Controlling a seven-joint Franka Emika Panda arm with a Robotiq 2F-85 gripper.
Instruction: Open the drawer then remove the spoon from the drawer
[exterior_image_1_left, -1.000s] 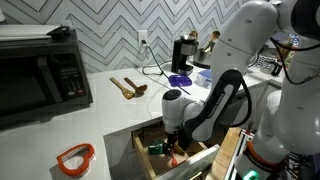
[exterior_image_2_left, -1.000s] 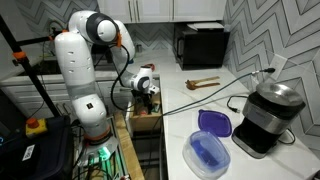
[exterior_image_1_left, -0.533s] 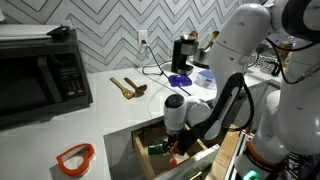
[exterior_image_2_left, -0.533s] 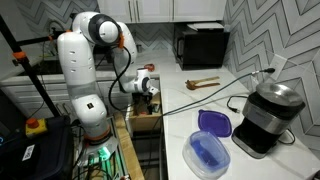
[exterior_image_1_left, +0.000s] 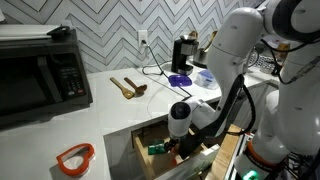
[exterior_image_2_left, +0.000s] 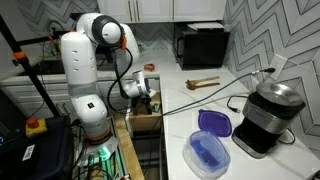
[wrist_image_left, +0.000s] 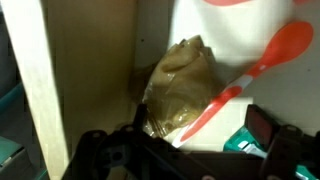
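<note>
My fingers are above the tan thing's near end (wrist_image_left: 166, 116), a little above the bottom of the drawer. My gripper will come down before it closes on the tan rounded thing.
The drawer (exterior_image_1_left: 146, 136) stands pulled out below the white counter, its light wood inside showing; it also shows in an exterior view (exterior_image_2_left: 146, 123). My gripper (exterior_image_1_left: 176, 149) reaches down into it. In the wrist view my gripper (wrist_image_left: 185, 150) is open, with its dark fingers far apart at the bottom edge. Between and beyond them lies a blurred tan rounded thing (wrist_image_left: 180, 88) under clear plastic; I cannot tell whether it is the spoon. An orange-red spoon-shaped item (wrist_image_left: 262, 62) with a white stem lies beside it, along its right edge. A small green item (wrist_image_left: 240, 143) lies beside the right finger.
Two darker brown wooden utensils (exterior_image_1_left: 127, 88) lie on the counter behind the drawer. An orange ring-shaped item (exterior_image_1_left: 75, 157) lies at the counter's front. A microwave (exterior_image_1_left: 40, 75), a coffee machine (exterior_image_2_left: 270, 115) and a blue-lidded container (exterior_image_2_left: 210, 150) stand on the counter.
The arm has shifted and lowered, carrying the gripper further down into the open drawer. The drawer and its contents have not visibly moved.
</note>
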